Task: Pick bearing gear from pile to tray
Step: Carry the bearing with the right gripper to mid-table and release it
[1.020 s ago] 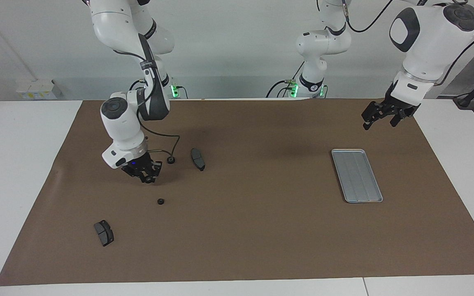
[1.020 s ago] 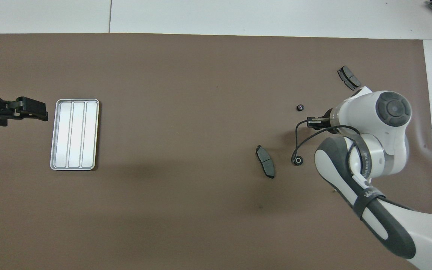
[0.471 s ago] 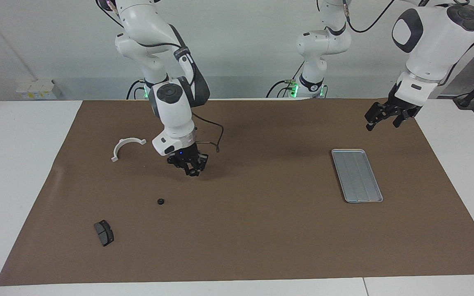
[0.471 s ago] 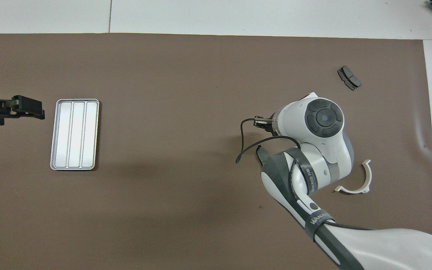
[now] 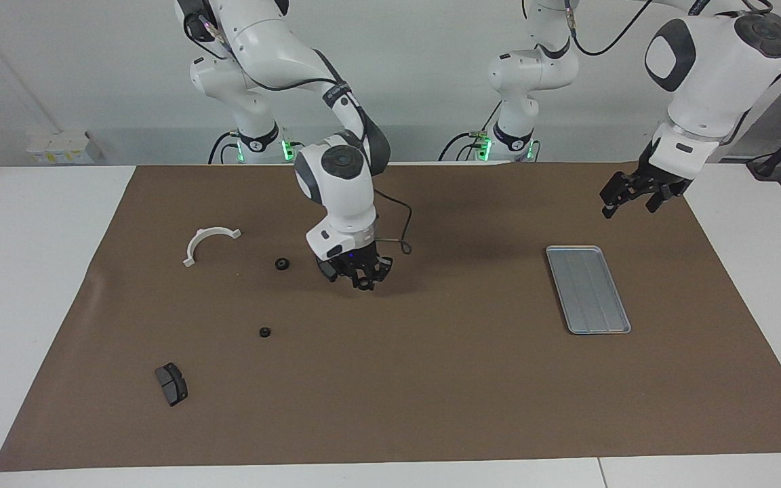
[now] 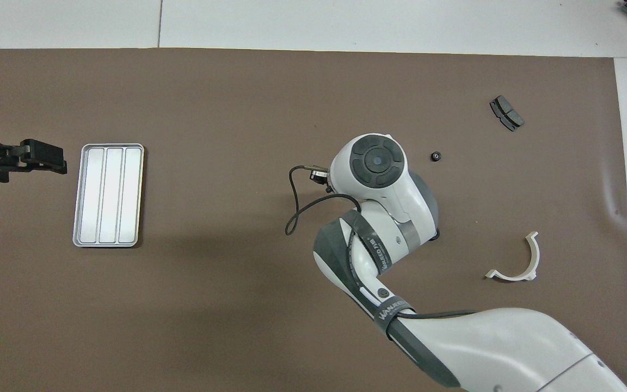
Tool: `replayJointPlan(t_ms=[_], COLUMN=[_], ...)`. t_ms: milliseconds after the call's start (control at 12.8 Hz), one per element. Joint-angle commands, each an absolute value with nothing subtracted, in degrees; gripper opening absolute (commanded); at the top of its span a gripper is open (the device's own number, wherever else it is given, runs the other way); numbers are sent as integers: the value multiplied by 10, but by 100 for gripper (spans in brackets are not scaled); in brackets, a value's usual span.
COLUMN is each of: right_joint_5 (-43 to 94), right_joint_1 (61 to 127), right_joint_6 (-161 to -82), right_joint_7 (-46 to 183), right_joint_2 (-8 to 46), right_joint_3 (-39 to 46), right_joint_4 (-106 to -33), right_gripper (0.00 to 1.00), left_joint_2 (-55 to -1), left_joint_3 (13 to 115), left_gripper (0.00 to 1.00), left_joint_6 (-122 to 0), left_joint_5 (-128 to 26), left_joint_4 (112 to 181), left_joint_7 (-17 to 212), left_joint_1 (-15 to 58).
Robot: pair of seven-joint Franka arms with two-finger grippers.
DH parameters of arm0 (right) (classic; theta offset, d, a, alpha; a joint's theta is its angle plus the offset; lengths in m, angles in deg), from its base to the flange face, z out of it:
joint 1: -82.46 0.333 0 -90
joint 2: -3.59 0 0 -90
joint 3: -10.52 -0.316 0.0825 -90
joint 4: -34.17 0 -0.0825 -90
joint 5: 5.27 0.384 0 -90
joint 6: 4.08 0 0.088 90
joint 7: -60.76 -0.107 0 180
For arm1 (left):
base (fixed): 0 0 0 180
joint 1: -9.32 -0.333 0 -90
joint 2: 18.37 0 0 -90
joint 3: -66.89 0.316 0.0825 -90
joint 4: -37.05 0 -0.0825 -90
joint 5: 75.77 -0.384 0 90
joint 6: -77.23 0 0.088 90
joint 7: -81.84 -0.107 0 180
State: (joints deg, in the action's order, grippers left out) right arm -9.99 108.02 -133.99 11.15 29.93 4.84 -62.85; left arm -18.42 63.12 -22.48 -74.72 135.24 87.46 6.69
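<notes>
The gear still hangs above the brown mat, so my right gripper keeps holding the small dark gear (image 6: 329, 189) for now. It should move about 11 cm across, toward the middle of the mat, and lower about 4 cm before it lets go.
My right gripper (image 5: 363, 276) hangs low over the brown mat, between the gears and the tray. Its fingertips are shut on a small dark part that looks like a bearing gear. In the overhead view its own wrist hides it. Two black gears lie on the mat, one (image 5: 283, 264) beside the gripper and one (image 5: 265, 332) (image 6: 435, 157) farther from the robots. The silver tray (image 5: 588, 289) (image 6: 108, 194) lies empty toward the left arm's end. My left gripper (image 5: 634, 195) (image 6: 41, 157) waits open over the mat beside the tray.
A white half-ring bracket (image 5: 206, 242) (image 6: 520, 261) lies toward the right arm's end of the mat. A dark brake pad (image 5: 171, 383) (image 6: 506, 112) lies farthest from the robots. A black cable (image 6: 297, 209) loops off the right wrist. The right arm covers the mat under it.
The right arm has swung toward the tray with its gripper still shut, uncovering the white bracket. The left gripper has hardly moved.
</notes>
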Motion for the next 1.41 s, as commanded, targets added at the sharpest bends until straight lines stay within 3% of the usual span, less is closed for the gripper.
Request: replayJointPlan(t_ms=[0,471,549,627,706,1098,1176,1333], right_joint_5=[-126,-117,-117,-117,-118,-124,-124,-123], right_joint_1=[1105,1170,1177,1178,1178,1169,1157,1136], right_joint_6=[-1316,-1296,-1292,-1291,-1291,-1281,-1281,-1293], right_joint_7=[56,19,19,19,19,24,28,42], right_joint_2=[359,372,372,371,370,358,344,293], right_joint_3=[48,47,47,47,47,48,48,48], right_joint_4=[-550,-553,-557,-560,-564,-565,-577,-638], right_gripper=[0,0,30,50,53,95,100,100], left_joint_2=[-178,-178,-178,-178,-178,-178,-178,-185], left_joint_3=[630,629,629,629,629,629,629,629], left_gripper=[100,100,100,100,100,100,100,100], left_joint_6=[-238,-238,-238,-238,-238,-238,-238,-239], left_joint_5=[-745,-744,-745,-745,-744,-745,-745,-745], left_joint_4=[1364,1363,1364,1364,1364,1369,1370,1370], left_joint_7=[871,873,873,872,871,871,871,879], left_joint_1=[62,62,62,62,62,62,62,68])
